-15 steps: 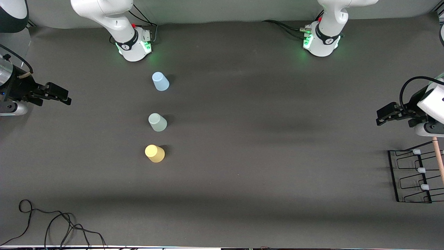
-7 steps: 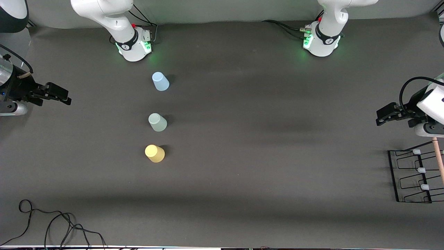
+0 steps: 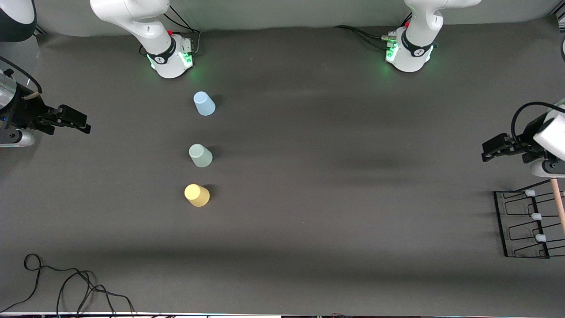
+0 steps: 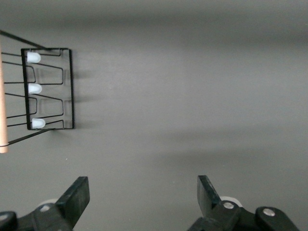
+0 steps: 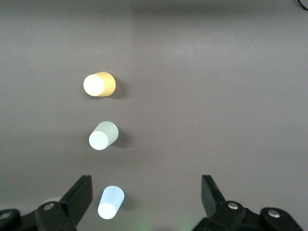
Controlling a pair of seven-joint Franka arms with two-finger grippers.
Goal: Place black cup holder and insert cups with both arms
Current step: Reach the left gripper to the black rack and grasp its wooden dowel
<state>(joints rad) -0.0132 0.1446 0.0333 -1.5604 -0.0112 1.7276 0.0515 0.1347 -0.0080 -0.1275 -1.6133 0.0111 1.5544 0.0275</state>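
I next need to grab the holder by its wooden rod [image 3: 557, 198] with my left gripper, to place the black cup holder [image 3: 525, 223] for the cups.
Three cups stand in a row on the dark table toward the right arm's end: light blue [image 3: 204, 104], pale mint green [image 3: 200, 156] nearer the front camera, and yellow [image 3: 197, 195] nearest. The right wrist view shows them too: yellow [image 5: 98, 84], mint [image 5: 103, 135], blue [image 5: 111, 202]. My right gripper [image 3: 79, 123] is open and empty, out past the cups at the table's end [image 5: 147, 195]. The black cup holder [image 3: 525, 223] with its wooden rod [image 3: 557, 198] lies at the left arm's end [image 4: 48, 89]. My left gripper [image 3: 487, 152] is open and empty over bare table beside the holder [image 4: 143, 192].
Both arm bases glow green along the table's back edge, the right arm's [image 3: 170, 55] and the left arm's [image 3: 408, 51]. A loose black cable [image 3: 66, 287] lies at the front corner toward the right arm's end. The holder reaches the view's edge.
My left gripper has shifted slightly toward the cup holder and the table's end. The right arm, the cups and the holder have not moved.
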